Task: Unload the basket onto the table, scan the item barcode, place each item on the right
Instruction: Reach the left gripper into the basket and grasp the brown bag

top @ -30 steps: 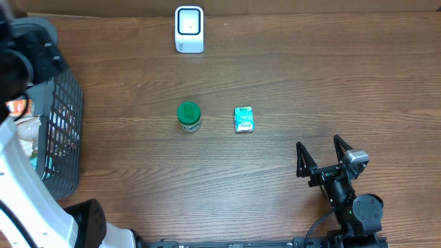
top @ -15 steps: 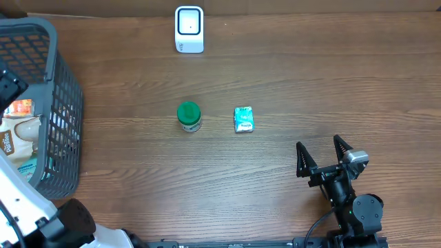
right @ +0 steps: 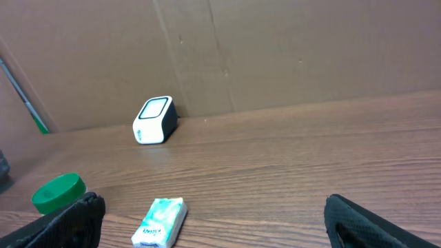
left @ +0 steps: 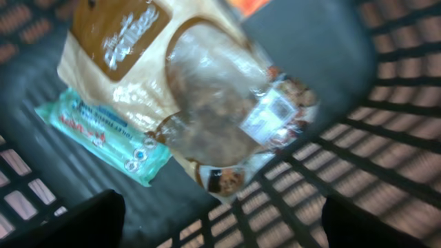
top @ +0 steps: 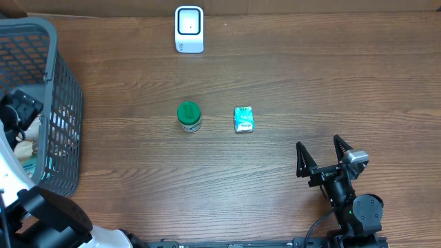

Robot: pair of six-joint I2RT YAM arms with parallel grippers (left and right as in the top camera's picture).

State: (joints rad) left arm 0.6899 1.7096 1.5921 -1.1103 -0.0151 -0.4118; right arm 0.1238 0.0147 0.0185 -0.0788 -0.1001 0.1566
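I need to grab the tan snack bag with my left gripper across its middle [top: 28,140] [left: 193,91] next. That will leave the white-label end uncovered when I set the bag down on the tabletop.
The white barcode scanner [top: 189,29] stands at the table's far edge, also in the right wrist view [right: 154,120]. A green-lidded jar [top: 189,116] and a teal tissue pack [top: 244,119] lie apart at mid-table. My left gripper [left: 220,224] hangs open inside the dark mesh basket [top: 58,83], nothing between its fingers [left: 76,220]. Just beyond it lie a tan snack bag [left: 186,89] with a white label and a teal packet [left: 103,134]. My right gripper [top: 319,155] rests open near the front right, pointing at the tissue pack [right: 162,220] and the jar [right: 58,193].
The basket fills the table's left edge, and the left arm's white body [top: 21,200] lies along its front. A brown cardboard wall [right: 275,48] backs the table behind the scanner. Bare wood lies between the tissue pack and the right gripper.
The left arm has swung from the basket's far corner toward the front and now sits lower over the basket's contents. The right arm, jar, tissue pack and scanner have not moved.
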